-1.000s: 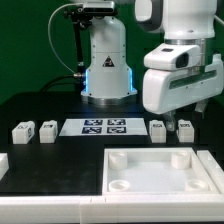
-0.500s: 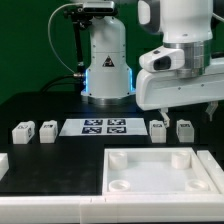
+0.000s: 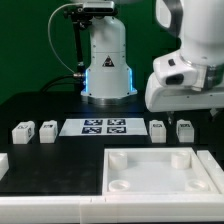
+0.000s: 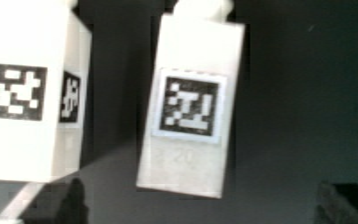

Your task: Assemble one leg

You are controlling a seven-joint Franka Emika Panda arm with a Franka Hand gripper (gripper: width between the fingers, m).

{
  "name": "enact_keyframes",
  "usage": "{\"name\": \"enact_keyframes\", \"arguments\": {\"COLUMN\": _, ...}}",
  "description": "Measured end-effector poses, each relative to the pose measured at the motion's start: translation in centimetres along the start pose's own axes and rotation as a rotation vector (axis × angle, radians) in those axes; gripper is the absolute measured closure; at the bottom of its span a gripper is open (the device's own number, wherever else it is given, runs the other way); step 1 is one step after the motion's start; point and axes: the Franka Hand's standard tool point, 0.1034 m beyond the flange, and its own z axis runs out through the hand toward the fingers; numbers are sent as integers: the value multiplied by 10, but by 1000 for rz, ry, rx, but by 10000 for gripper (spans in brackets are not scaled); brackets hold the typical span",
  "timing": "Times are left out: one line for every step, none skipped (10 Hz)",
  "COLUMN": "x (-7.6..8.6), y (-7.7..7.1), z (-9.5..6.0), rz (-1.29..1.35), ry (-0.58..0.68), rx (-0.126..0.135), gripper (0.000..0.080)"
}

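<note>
My gripper would miss the tagged leg's lower end (image 3: 185,131) if it closed now and should first move down about 3 cm.
Four legs, small white blocks with tags, stand on the black table in the exterior view: two at the left (image 3: 20,131) (image 3: 46,131) and two at the right (image 3: 157,129) (image 3: 184,129). The arm's white hand (image 3: 185,85) hangs above the right pair; its fingers do not show clearly there. In the wrist view, one leg (image 4: 194,105) lies between the fingers' lines and another leg (image 4: 30,95) lies beside it. My gripper (image 4: 201,205) is open and empty, with dark fingertips (image 4: 51,205) apart and clear above the legs.
The marker board (image 3: 104,126) lies between the two pairs of legs. A large flat white square part with round corner sockets (image 3: 160,170) lies in front. The robot's base (image 3: 106,65) stands at the back. A white piece (image 3: 3,162) shows at the exterior view's left edge.
The hand has come down slightly over the right pair of legs and moved toward the exterior view's right. The legs have not moved.
</note>
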Motion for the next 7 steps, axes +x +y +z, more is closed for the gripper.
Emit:
{"name": "enact_keyframes", "arguments": {"x": 0, "y": 1, "z": 2, "rz": 2, "ry": -85, "rx": -6, "gripper": 151}}
{"name": "enact_keyframes", "arguments": {"x": 0, "y": 2, "z": 3, "rz": 2, "ry": -147, "rx": -9, "gripper": 151}}
{"name": "enact_keyframes", "arguments": {"x": -5, "y": 2, "z": 5, "rz": 12, "ry": -250, "rx": -15, "gripper": 151}}
{"name": "enact_keyframes", "arguments": {"x": 0, "y": 2, "z": 11, "rz": 56, "ry": -349, "rx": -17, "gripper": 151}}
{"name": "enact_keyframes", "arguments": {"x": 9, "y": 0, "z": 17, "rz": 70, "ry": -325, "rx": -11, "gripper": 151}}
{"name": "enact_keyframes", "arguments": {"x": 4, "y": -1, "z": 25, "rz": 99, "ry": -329, "rx": -14, "gripper": 151}}
{"name": "enact_keyframes", "arguments": {"x": 2, "y": -4, "z": 32, "rz": 114, "ry": -343, "rx": -18, "gripper": 151}}
